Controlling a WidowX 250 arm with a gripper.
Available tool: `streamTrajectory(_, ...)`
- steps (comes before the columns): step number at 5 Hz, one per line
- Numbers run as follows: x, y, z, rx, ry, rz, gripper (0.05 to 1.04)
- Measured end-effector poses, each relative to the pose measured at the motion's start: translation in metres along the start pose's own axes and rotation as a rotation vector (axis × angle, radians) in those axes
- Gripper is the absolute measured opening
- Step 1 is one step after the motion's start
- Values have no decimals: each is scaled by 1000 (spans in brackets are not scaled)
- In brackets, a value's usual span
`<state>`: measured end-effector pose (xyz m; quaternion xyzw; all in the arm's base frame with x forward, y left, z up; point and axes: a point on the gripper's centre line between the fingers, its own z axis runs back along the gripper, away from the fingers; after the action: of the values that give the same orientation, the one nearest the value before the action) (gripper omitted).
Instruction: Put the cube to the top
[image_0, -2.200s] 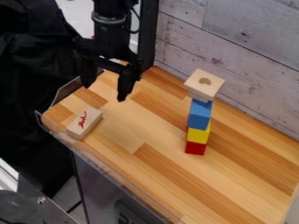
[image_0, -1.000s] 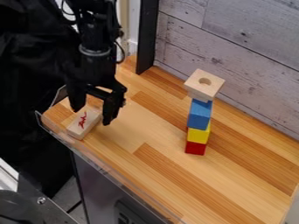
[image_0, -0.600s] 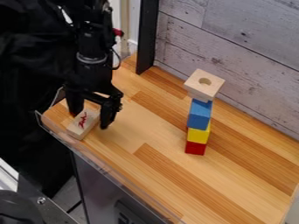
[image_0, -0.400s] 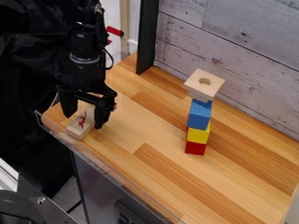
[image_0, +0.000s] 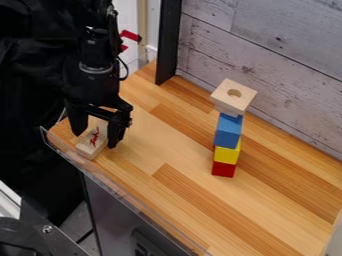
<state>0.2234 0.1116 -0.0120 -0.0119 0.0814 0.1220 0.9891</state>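
The gripper grabs the pale wooden cube's opposite plain sides next, to put the cube on top of the tower.
My gripper (image_0: 95, 141) hangs low at the left end of the wooden table, its fingers open and apart, one on each side of a pale wooden block (image_0: 92, 142) with red marking on top. Whether the fingers touch the block I cannot tell. At right of centre stands a tower: a red cube (image_0: 223, 169) at the bottom, a yellow cube (image_0: 226, 154) on it, a blue block (image_0: 228, 130) above, and a pale wooden piece (image_0: 234, 97) with a round hole on top.
A low clear rim (image_0: 123, 184) runs along the table's front left edge, close to the block. Behind the tower rises a wall of grey planks (image_0: 267, 65), with a black post (image_0: 168, 42) at its left end. Wooden tabletop (image_0: 174, 145) lies between gripper and tower.
My gripper has come down and to the left from above the back of the table to around the wooden block, barely shifting in the last moments. The tower has stayed put.
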Motion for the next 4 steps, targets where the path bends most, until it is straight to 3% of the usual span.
streamTrajectory(2,9,4,-22,16,41,28,998)
streamTrajectory(3,11,6,-22,22,42,41,969)
streamTrajectory(4,12,5,-22,12,37,51,693)
